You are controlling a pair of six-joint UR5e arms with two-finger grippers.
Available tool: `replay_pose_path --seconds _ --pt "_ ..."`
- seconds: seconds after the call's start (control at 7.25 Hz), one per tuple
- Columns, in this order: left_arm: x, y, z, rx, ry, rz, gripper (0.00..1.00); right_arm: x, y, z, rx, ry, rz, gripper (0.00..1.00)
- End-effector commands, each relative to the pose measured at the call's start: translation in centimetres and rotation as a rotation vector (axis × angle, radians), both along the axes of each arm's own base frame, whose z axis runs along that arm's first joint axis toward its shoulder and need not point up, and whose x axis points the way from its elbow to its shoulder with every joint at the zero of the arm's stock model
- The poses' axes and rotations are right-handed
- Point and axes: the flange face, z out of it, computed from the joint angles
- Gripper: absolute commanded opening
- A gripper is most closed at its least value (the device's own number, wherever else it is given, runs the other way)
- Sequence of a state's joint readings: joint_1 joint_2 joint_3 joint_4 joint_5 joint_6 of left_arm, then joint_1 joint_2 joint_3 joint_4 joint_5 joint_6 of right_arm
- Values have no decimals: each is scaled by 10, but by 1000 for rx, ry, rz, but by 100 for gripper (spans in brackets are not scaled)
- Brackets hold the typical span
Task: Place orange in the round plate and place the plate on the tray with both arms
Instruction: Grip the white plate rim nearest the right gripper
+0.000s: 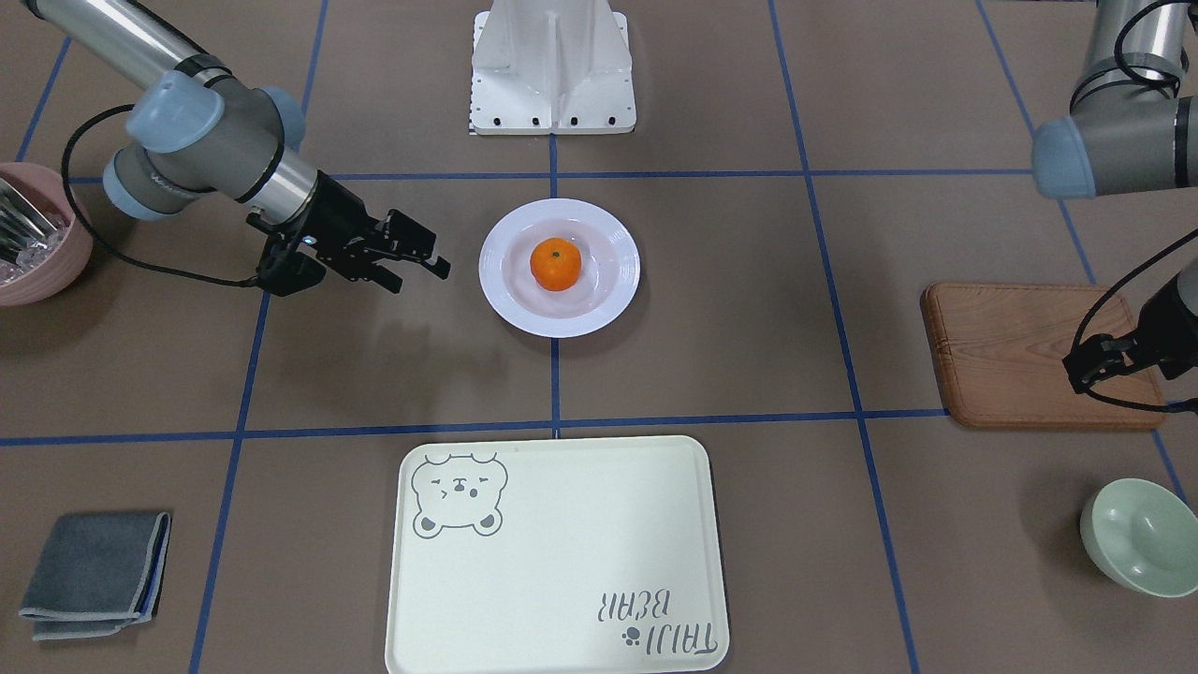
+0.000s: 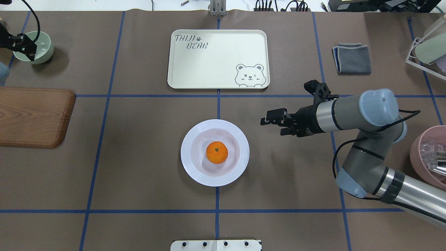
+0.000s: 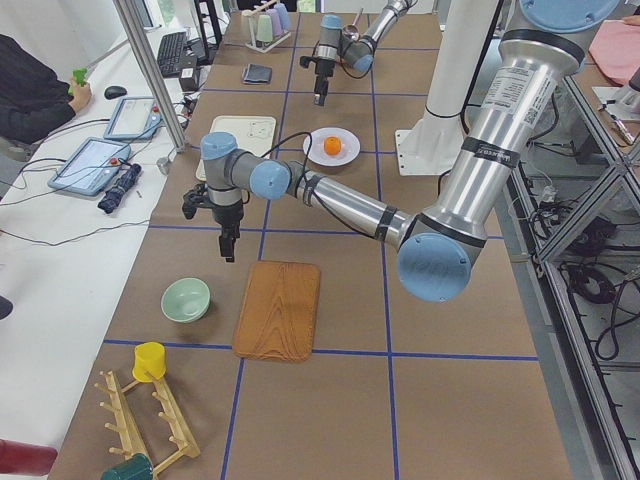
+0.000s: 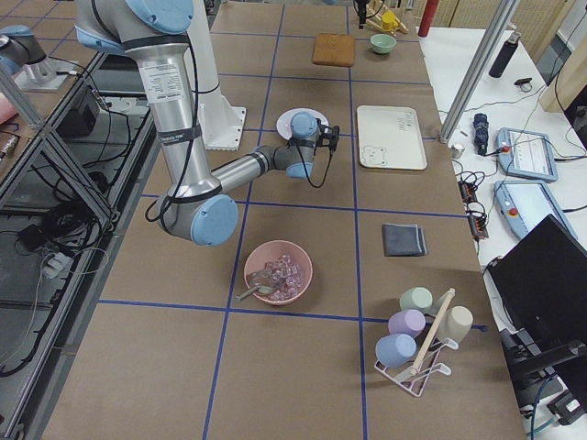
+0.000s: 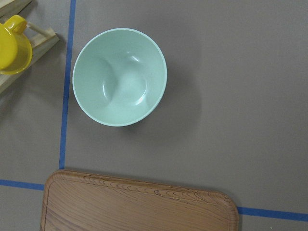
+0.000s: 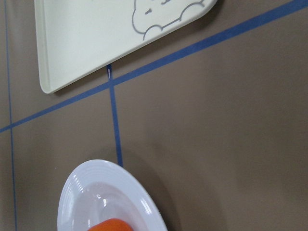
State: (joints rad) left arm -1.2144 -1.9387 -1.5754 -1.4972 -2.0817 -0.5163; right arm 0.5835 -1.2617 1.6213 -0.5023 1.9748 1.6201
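Observation:
The round plate should be grabbed by its rim (image 1: 489,265) next with my right gripper. Then the orange can be carried over to the tray (image 1: 556,552).
The orange (image 2: 216,152) lies in the middle of the round white plate (image 2: 190,167), which stands on the table at centre. Beyond the plate, across a blue tape line, the cream tray (image 2: 216,59) with the bear drawing holds nothing. My right gripper (image 2: 271,127) hovers open just right of the plate, fingers pointing at it and holding nothing. The right wrist view catches the plate's rim (image 6: 77,192), a sliver of orange (image 6: 113,225) and a tray corner (image 6: 96,38). My left gripper (image 2: 26,52) hangs far left over the pale-green bowl (image 5: 119,77), holding nothing; I cannot tell whether it is open or closed.
A wooden board (image 2: 33,116) lies at the left edge, with a yellow cup (image 5: 12,43) on a wooden rack nearby. On the right are a folded grey cloth (image 2: 352,58), a pink bowl (image 2: 428,157) and a rack of cups (image 2: 428,48). The robot's white base (image 1: 552,70) stands behind the plate.

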Motion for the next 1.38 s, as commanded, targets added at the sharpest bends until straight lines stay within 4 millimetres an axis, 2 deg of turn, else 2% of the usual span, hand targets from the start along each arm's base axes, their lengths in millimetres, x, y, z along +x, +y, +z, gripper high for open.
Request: replay_pose_path --seconds 0.0,0.55,0.69,1.24 --pt "-4 -2 13 -24 -9 -6 98 -38 27 -23 29 -27 13 100" --pt "-2 -9 20 -41 -15 -7 98 -52 39 -13 22 -7 -6 100" --pt "-2 -9 20 -41 -15 -7 98 -65 46 -7 23 7 12 100" --pt "-2 -9 23 -47 -17 -7 98 -77 47 -13 25 2 20 100"
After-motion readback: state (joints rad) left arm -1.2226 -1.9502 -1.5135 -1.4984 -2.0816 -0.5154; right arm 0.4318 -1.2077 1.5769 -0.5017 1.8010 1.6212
